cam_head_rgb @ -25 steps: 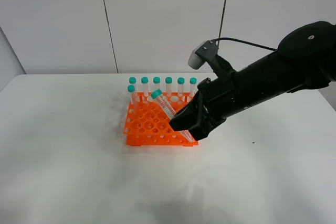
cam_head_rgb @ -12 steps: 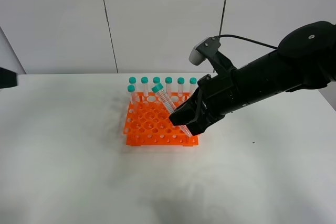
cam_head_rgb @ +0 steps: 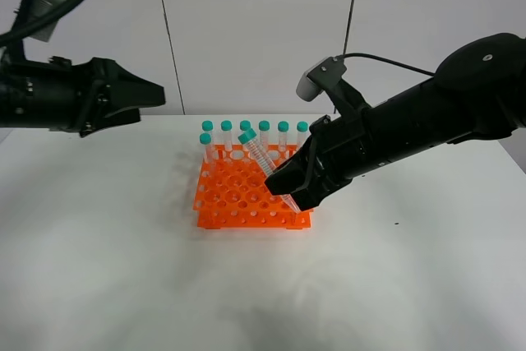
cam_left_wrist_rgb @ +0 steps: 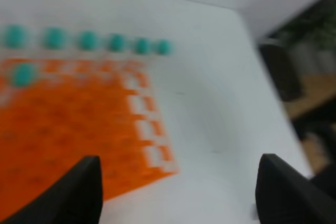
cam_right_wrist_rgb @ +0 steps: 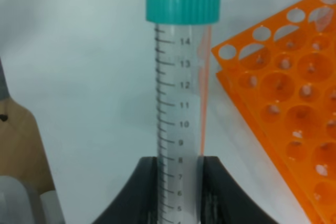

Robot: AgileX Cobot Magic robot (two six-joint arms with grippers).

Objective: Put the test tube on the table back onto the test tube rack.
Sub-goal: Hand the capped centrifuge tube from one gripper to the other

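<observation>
I should next grab the test tube by its teal cap (cam_head_rgb: 247,136) with my left gripper, because my right gripper covers the tube's middle.
My right gripper (cam_head_rgb: 289,192) is shut on the middle of the test tube (cam_head_rgb: 261,156), a clear tube with a teal cap. It holds the tube tilted, cap up and to the left, above the near right part of the orange test tube rack (cam_head_rgb: 238,199). In the right wrist view the tube (cam_right_wrist_rgb: 181,87) stands between the fingers (cam_right_wrist_rgb: 146,184), with the rack (cam_right_wrist_rgb: 294,103) beside it. My left gripper (cam_head_rgb: 154,97) is open and empty, high above the white table (cam_head_rgb: 123,269) at the far left. Its blurred wrist view shows the rack (cam_left_wrist_rgb: 68,119) below the open gripper (cam_left_wrist_rgb: 178,162).
Several teal-capped tubes (cam_head_rgb: 264,131) stand in the rack's back row, and one more (cam_head_rgb: 205,142) stands at the left of the second row. They also show in the left wrist view (cam_left_wrist_rgb: 86,40). A white wall rises behind the table.
My left arm has come into view from the left and now hovers at the upper left. My right gripper has lifted the tube slightly and tipped it a little more upright.
</observation>
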